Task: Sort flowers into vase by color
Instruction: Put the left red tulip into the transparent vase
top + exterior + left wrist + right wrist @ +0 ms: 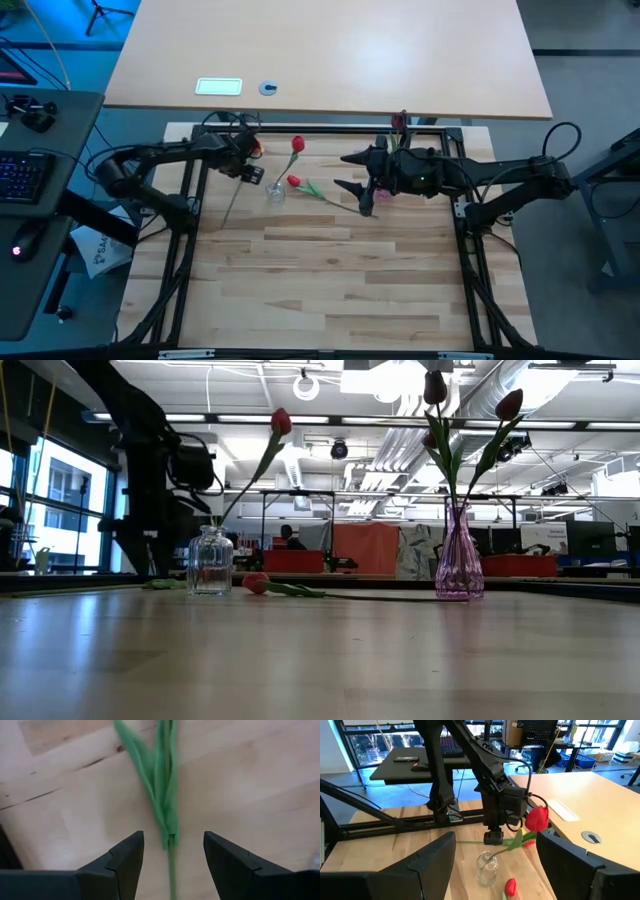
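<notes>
My left gripper is going to grab the tulip under it by its stem where the leaves end (172,843), for the clear glass vase.
A clear glass vase (275,193) (210,560) (487,868) holds one red tulip (297,145) (281,422) (536,818), whose stem leans on the rim. A second red tulip (293,181) (256,583) lies flat on the table beside it. A third flower lies under my left gripper (247,172), its green stem and leaves (167,795) running between the open fingers (173,840) without touching them. A purple vase (400,130) (459,555) holds dark maroon tulips (435,385). My right gripper (345,172) (495,845) hovers open, right of the clear vase.
The work surface is a wooden table (320,280) inside a black frame (190,200). A larger desk (330,50) lies beyond the far edge. The near half of the wooden table holds no objects. The two vases stand near the far edge.
</notes>
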`<state>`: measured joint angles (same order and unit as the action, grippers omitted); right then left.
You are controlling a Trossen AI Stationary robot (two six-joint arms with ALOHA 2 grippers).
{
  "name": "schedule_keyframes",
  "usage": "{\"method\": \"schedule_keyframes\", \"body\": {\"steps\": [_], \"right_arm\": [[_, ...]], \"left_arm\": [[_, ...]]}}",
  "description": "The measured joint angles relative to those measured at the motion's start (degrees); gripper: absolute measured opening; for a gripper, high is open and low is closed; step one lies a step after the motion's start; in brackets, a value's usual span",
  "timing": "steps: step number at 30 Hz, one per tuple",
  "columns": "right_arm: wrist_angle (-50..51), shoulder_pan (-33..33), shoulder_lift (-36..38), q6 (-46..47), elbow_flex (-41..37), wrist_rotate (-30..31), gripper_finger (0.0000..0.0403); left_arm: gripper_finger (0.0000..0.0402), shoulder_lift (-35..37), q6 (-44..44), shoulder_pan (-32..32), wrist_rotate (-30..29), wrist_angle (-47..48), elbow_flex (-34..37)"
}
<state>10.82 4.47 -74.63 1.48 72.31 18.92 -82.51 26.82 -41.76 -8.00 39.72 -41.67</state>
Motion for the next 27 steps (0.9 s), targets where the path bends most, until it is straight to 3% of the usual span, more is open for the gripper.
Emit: {"method": "schedule_keyframes", "body": {"steps": [9, 12, 15, 18, 23, 27], "right_arm": [[1.04, 0.0, 0.0, 0.04, 0.0, 0.0, 0.0272], [1.09, 0.0, 0.0, 0.04, 0.0, 0.02, 0.0272], [1.83, 0.0, 0.0, 0.04, 0.0, 0.02, 0.0272], [3.02, 0.02, 0.0, 0.04, 0.0, 0.02, 0.0272], [4.87, 0.04, 0.0, 0.15, 0.0, 0.0, 0.0272], [4.87, 0.04, 0.0, 0.15, 0.0, 0.0, 0.0272]], "left_arm": [[0.0188, -7.61, -0.69, 0.01, -0.13, -1.07, -0.27], [0.0154, -8.34, -0.31, 0.14, 0.24, -1.2, -0.37], [0.0089, -7.87, -1.61, 0.25, 0.55, -1.88, -0.21], [0.0018, -5.67, -2.36, 0.24, 0.29, -2.9, 0.03], [0.001, 1.62, -1.42, 0.05, -5.29, -2.74, 0.16], [0.0004, 10.25, -1.91, 0.22, -6.11, -2.09, 0.22]]}}
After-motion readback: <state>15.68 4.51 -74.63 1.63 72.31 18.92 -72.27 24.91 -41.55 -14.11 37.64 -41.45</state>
